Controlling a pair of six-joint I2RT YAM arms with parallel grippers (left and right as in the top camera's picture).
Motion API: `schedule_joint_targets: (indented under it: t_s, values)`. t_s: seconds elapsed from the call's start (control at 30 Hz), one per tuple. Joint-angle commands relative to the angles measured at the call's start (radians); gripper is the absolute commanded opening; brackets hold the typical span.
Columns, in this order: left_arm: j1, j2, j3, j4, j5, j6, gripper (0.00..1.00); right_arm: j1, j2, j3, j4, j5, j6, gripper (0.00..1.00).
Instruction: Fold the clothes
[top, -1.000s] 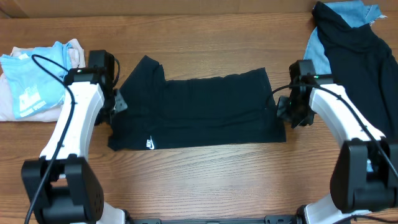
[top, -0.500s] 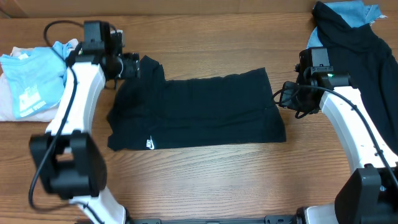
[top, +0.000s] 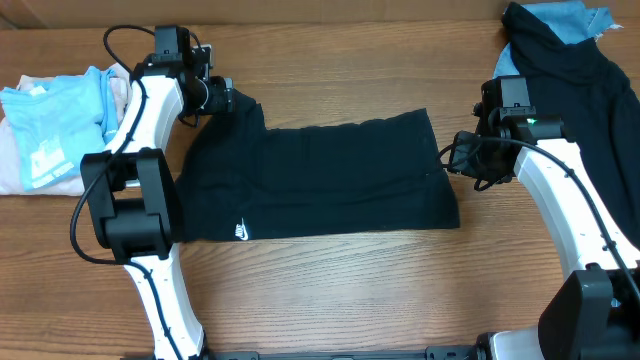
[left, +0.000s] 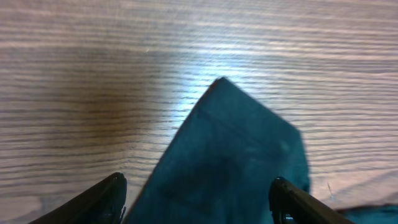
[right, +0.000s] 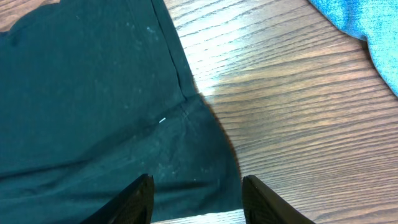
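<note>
Next, my left gripper grips the black T-shirt (top: 320, 180) by the outer edge of its back sleeve (top: 246, 98) to fold the T-shirt toward the front.
The black T-shirt (top: 320, 180) lies as a wide folded band across the middle of the table, its white logo (top: 241, 231) near the front left corner. My left gripper (top: 222, 98) hovers at the sleeve (top: 238, 112) that sticks out at the back left. In the left wrist view that sleeve's corner (left: 242, 149) points away between the widely open fingers, my left gripper (left: 198, 190) holding nothing. My right gripper (top: 462, 160) is at the shirt's right edge. There, my right gripper (right: 198, 186) stands open above the hem corner (right: 205, 155).
A light-blue tee with white print (top: 50, 130) lies on pale cloth at the far left. A black garment (top: 580, 90) and blue denim (top: 570, 20) fill the back right corner; blue fabric (right: 367, 31) shows close beside the right gripper.
The left arm swung from the shirt's left edge back to the sleeve and its jaws opened wider. The right gripper let its jaws part, shifted slightly back, then held still.
</note>
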Motion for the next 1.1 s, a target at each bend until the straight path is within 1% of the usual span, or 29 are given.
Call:
schedule_joint_targets:
  t_s: [0.0,0.1,0.13,0.23,0.33,0.43,0.5,0.57,0.7,0.77,0.87,0.93,1.0,1.07]
  values:
    - [0.007,0.045,0.031,0.008,0.012,0.019,0.75,-0.003,-0.018,0.021,0.005,-0.006,-0.006,0.49]
    - [0.007,0.066,0.031,0.007,0.01,0.019,0.72,-0.003,-0.018,0.021,0.005,-0.006,-0.006,0.49]
    - [0.006,0.072,0.031,0.005,0.01,0.019,0.68,-0.003,-0.018,0.021,0.005,-0.006,-0.006,0.49]
    - [-0.002,0.08,0.031,-0.005,0.01,0.019,0.51,-0.003,-0.018,0.021,0.005,-0.006,-0.006,0.49]
    - [-0.01,0.08,0.031,-0.025,0.01,0.02,0.4,-0.003,-0.018,0.021,0.005,-0.006,-0.006,0.49]
    - [-0.015,0.082,0.031,-0.051,0.01,0.026,0.25,-0.003,-0.018,0.021,0.005,-0.006,-0.006,0.49]
    - [-0.015,0.082,0.031,-0.066,0.009,0.027,0.2,-0.003,-0.018,0.021,0.005,-0.006,-0.006,0.49]
    - [-0.014,0.082,0.031,-0.077,0.01,0.026,0.11,-0.003,-0.018,0.021,0.009,-0.006,-0.006,0.49]
    - [-0.008,0.081,0.031,-0.097,-0.016,0.015,0.04,-0.003,-0.018,0.021,0.031,-0.006,-0.006,0.51]
    - [-0.005,0.079,0.032,-0.106,-0.043,-0.014,0.04,-0.003,-0.018,0.021,0.055,-0.011,-0.021,0.5]
    - [0.003,0.065,0.032,-0.109,-0.044,-0.051,0.04,-0.003,-0.016,0.021,0.12,-0.077,-0.117,0.5]
    - [0.007,0.054,0.032,-0.109,-0.045,-0.089,0.04,-0.003,-0.005,0.021,0.176,-0.084,-0.159,0.5]
    - [0.011,0.042,0.032,-0.108,-0.045,-0.126,0.04,-0.003,0.017,0.021,0.227,-0.085,-0.164,0.53]
    - [0.012,0.033,0.032,-0.11,-0.055,-0.154,0.04,-0.003,0.051,0.021,0.28,-0.086,-0.166,0.54]
